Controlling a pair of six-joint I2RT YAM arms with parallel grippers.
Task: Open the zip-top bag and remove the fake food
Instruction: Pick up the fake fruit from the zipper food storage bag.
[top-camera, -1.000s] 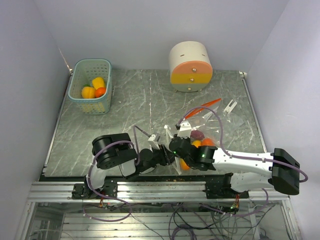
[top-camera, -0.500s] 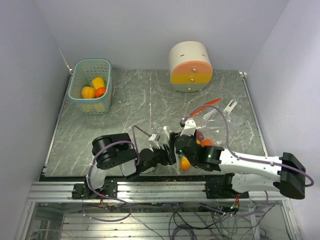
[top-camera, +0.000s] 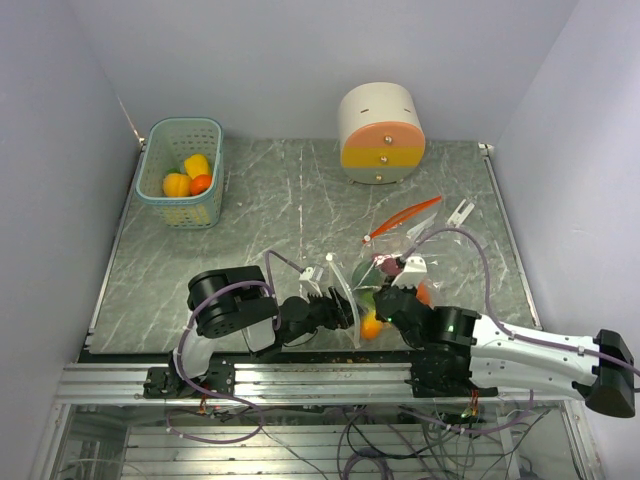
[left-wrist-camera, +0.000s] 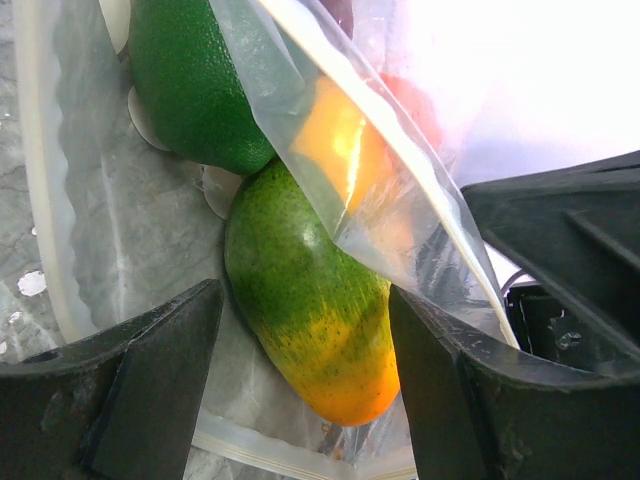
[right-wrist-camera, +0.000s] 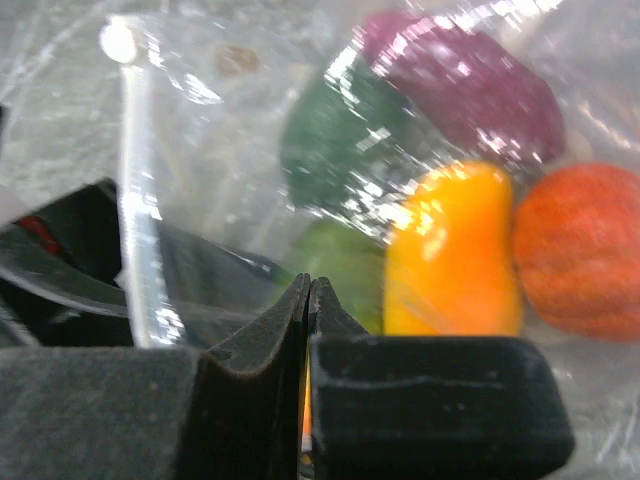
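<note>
The mango (left-wrist-camera: 310, 330) is inside the opening of the bag, and my left gripper needs to grab it across its sides next. The mango's orange end will then come first as I take it out.
The clear zip-top bag (top-camera: 392, 262) lies at the near middle of the table with its mouth toward my left gripper (top-camera: 348, 303). In the left wrist view my left gripper (left-wrist-camera: 305, 300) is open, a finger on each side of a green-to-orange mango (left-wrist-camera: 310, 330) inside the bag mouth, with a dark green fruit (left-wrist-camera: 195, 85) beyond it. My right gripper (top-camera: 394, 293) is shut on the bag's film (right-wrist-camera: 200, 160). Through the film I see purple (right-wrist-camera: 460, 90), dark green (right-wrist-camera: 335, 140), yellow-orange (right-wrist-camera: 455, 250) and red-orange (right-wrist-camera: 580, 250) fruits.
A teal basket (top-camera: 205, 132) at the far left holds yellow and orange fake fruits (top-camera: 186, 177). A cream-and-orange round container (top-camera: 380, 125) stands at the back. A thin orange-red strip (top-camera: 405, 215) and a white clip (top-camera: 460, 212) lie just beyond the bag.
My right arm has swung to the right and drawn its gripper nearer, pulling the bag film with it. My left gripper has stayed at the bag mouth.
</note>
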